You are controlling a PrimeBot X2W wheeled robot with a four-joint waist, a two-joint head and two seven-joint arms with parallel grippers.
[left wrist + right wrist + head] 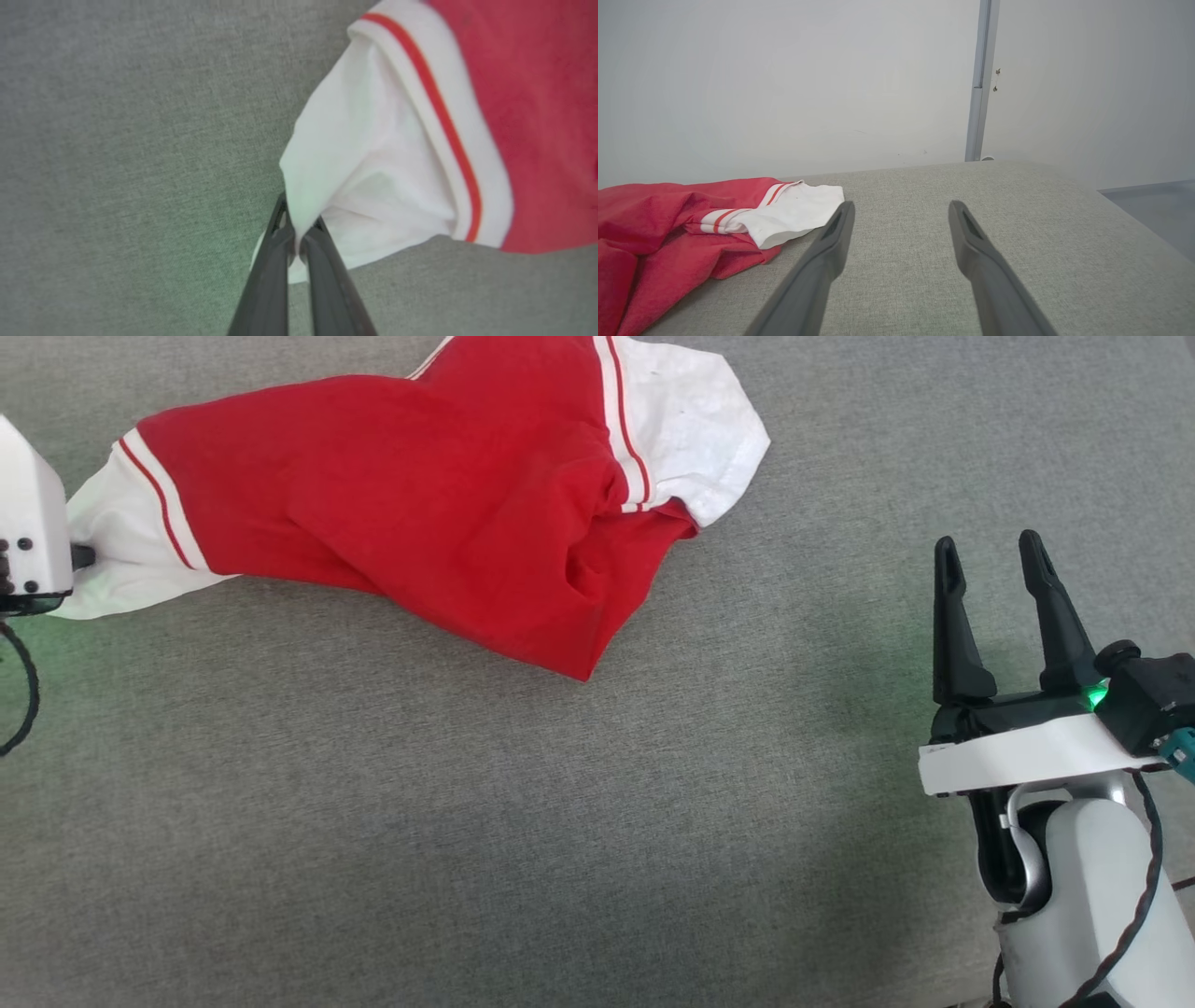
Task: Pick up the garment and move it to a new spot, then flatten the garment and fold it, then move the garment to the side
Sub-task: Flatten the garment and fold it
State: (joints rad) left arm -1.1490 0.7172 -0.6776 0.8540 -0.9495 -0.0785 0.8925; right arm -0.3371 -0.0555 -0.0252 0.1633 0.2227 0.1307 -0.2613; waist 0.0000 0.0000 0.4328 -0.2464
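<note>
The jersey [426, 504] is to be flattened, and the robot's right gripper will grab the edge of its other white sleeve [739, 470] for that.
The garment [420, 495], a red jersey with white sleeves and red-and-white stripe trim, lies rumpled across the upper left of the grey surface. My left gripper [298, 219] is shut on the white sleeve [364, 177], pinching a fold of its cloth between the fingertips; in the head view its white body [33, 532] sits at the far left edge against that sleeve [121, 560]. My right gripper [990, 553] stands open at the right, well apart from the garment, with nothing between its fingers. Its wrist view has the other white sleeve [794, 219] to the left of the open fingers [836, 233].
The grey fabric-covered surface [560, 821] spreads under everything. In the right wrist view its far edge [971, 164] meets a pale wall with a vertical grey post [981, 79], and the surface drops off at the right [1148, 219].
</note>
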